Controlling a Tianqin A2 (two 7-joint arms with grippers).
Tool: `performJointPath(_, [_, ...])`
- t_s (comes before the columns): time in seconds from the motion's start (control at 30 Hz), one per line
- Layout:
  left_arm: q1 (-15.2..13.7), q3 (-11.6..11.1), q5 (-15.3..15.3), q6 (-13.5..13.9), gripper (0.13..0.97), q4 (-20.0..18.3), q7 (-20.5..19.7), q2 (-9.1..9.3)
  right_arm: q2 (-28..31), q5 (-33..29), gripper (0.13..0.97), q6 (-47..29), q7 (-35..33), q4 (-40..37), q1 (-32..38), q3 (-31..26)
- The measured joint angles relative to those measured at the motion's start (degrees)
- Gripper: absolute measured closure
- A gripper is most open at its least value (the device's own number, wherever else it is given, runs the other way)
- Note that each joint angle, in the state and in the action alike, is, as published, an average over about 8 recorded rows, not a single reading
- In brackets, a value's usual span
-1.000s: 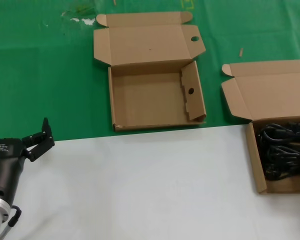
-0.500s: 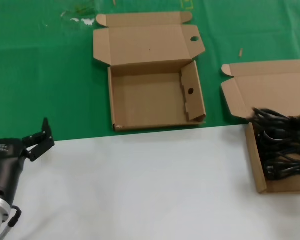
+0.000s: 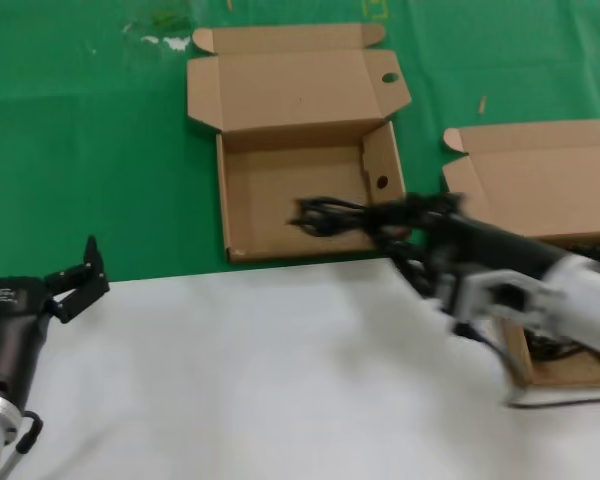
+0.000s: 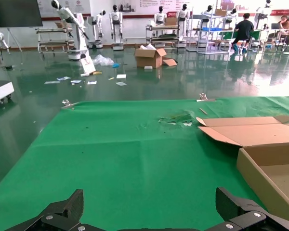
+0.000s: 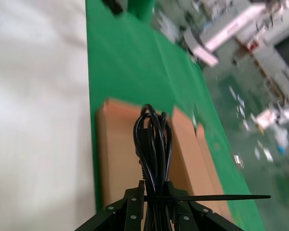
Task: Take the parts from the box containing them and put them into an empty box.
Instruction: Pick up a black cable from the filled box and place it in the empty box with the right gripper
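Note:
The cable bundle (image 3: 325,213) is high over the empty box's side (image 3: 384,165), so my right gripper should keep hold of it and move about 12 cm across, farther over the empty box, before letting go.
The empty box (image 3: 280,200) with round holes in its flaps lies open at the middle of the green mat. My right gripper (image 3: 388,216) reaches in from the right and is shut on a black cable bundle (image 3: 325,213), holding it over the box's front right part. In the right wrist view the gripper (image 5: 156,193) clamps the bundle (image 5: 153,139) at its tie, above the box (image 5: 118,144). The box containing the parts (image 3: 540,180) is at the right, and my arm hides most of its cables (image 3: 592,244). My left gripper (image 3: 80,272) is open and parked at the left.
A white sheet (image 3: 230,370) covers the near half of the table and a green mat (image 3: 80,150) the far half. The left wrist view shows the open gripper (image 4: 149,209) over the mat, with the empty box (image 4: 272,168) beside it.
My right arm has lifted a cable bundle out of the right box and carried it left, over the empty box. The left arm has not moved.

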Motion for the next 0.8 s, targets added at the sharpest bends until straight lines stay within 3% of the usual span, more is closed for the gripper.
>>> performJointPath(0.2, [0.00,0.00,0.00,0.00,0.132,0.00,0.00,0.00,-9.91,-5.55,0.878,-2.55,-1.94,-6.08,9.96,-7.68])
performJointPath(0.37, [0.00,0.00,0.00,0.00,0.132,0.00,0.00,0.00,-14.46,-8.33,0.878,-3.15,-3.73,-11.53,15.23,-11.01])
performJointPath(0.8, [0.00,0.00,0.00,0.00,0.132,0.00,0.00,0.00,-15.43,-8.99,0.878,-2.29,-6.45,-20.21,20.68,-11.75])
